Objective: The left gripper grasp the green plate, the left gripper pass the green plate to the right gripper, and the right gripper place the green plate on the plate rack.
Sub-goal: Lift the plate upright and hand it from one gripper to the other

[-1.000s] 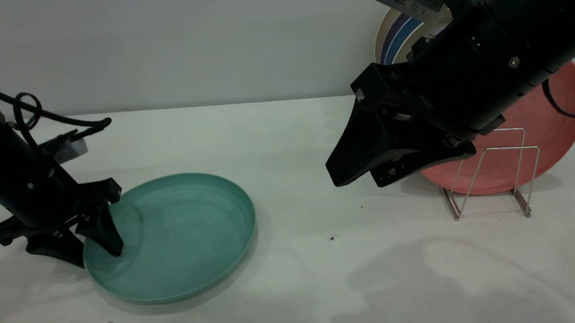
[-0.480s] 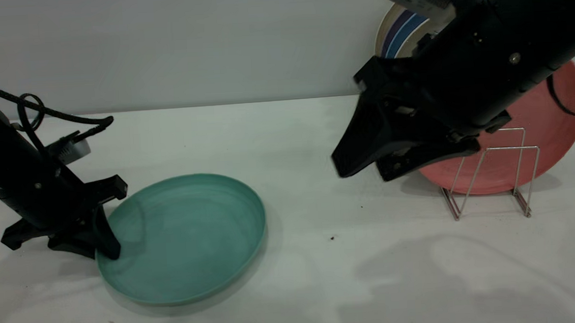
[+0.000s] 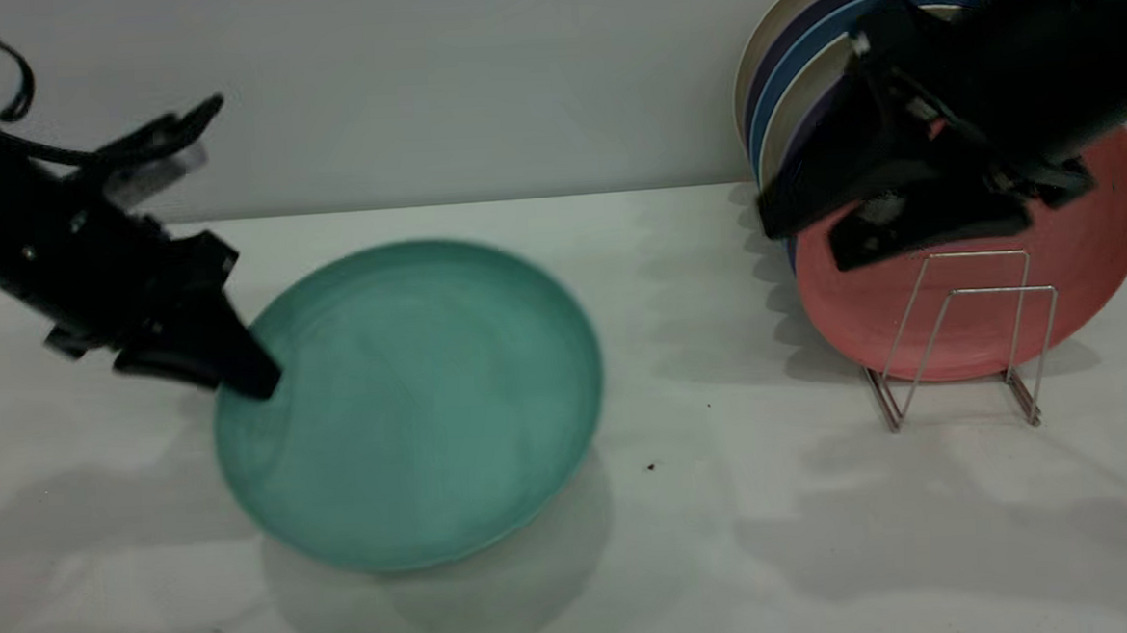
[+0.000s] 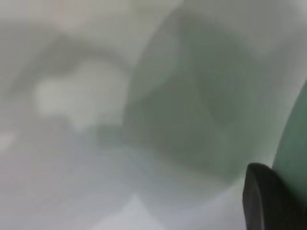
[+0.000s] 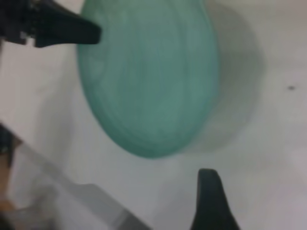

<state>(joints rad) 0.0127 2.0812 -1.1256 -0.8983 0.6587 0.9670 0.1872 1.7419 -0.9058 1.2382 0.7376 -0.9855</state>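
My right gripper will next grab the green plate by its free rim (image 3: 589, 327). It will take the plate over that way and place it on the plate rack (image 3: 960, 334).
My left gripper (image 3: 250, 377) is shut on the near-left rim of the green plate (image 3: 414, 401). It holds the plate tilted in the air above the table, with its shadow below. In the left wrist view one black finger (image 4: 268, 201) presses against the plate's edge (image 4: 293, 143). My right gripper (image 3: 804, 241) hangs open and empty high at the right, in front of the leaning plates, well apart from the green plate. Its wrist view shows one finger (image 5: 211, 201), the green plate (image 5: 148, 76) and the left gripper (image 5: 96, 33) on its rim. The wire plate rack (image 3: 960, 334) stands below the right gripper.
A pink plate (image 3: 1091, 250) stands in the rack. A row of cream and blue plates (image 3: 792, 73) stands behind the pink one. The white table (image 3: 691, 541) has small dark specks near the middle.
The left gripper has lifted the green plate off the table, up and to the right, tilting it. The right gripper has moved up and back to the right.
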